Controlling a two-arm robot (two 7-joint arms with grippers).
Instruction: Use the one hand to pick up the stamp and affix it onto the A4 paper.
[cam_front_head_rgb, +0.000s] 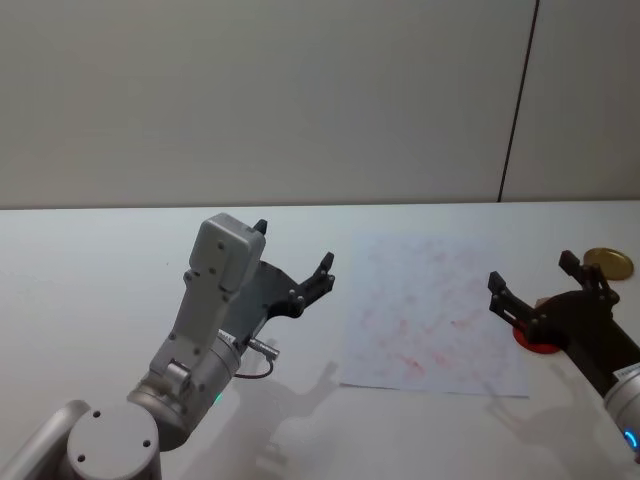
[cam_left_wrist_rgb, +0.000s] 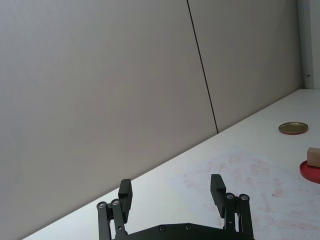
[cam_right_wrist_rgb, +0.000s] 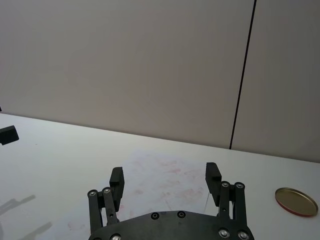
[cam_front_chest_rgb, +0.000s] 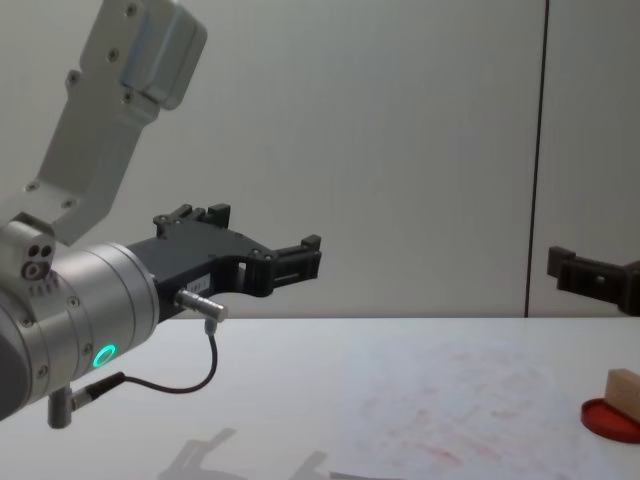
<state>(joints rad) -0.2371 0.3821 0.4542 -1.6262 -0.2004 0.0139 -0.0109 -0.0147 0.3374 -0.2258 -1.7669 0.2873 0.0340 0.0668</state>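
The stamp's base sits in the red ink pad, so the robot's right gripper needs to grab the stamp by its upper wooden sides next.
The stamp (cam_left_wrist_rgb: 313, 156), a small tan wooden block, stands on the round red ink pad (cam_left_wrist_rgb: 310, 172) just right of the A4 paper (cam_front_head_rgb: 430, 310), a white sheet with faint red marks. From the side, the stamp (cam_front_chest_rgb: 622, 392) rests upright on the pad (cam_front_chest_rgb: 608, 420). My right gripper (cam_front_head_rgb: 532, 272) hovers open above the pad (cam_front_head_rgb: 532, 344) and the paper's right edge, with nothing between its fingers (cam_right_wrist_rgb: 212, 176). Left of the paper, my left gripper (cam_front_head_rgb: 293, 248) is raised and open, also holding nothing (cam_left_wrist_rgb: 171, 192).
A flat gold lid (cam_front_head_rgb: 608, 262) lies on the white table at the far right, behind the ink pad. A grey wall with a dark vertical seam stands behind the table. The left arm's silver body (cam_front_chest_rgb: 70, 320) is large at the near left.
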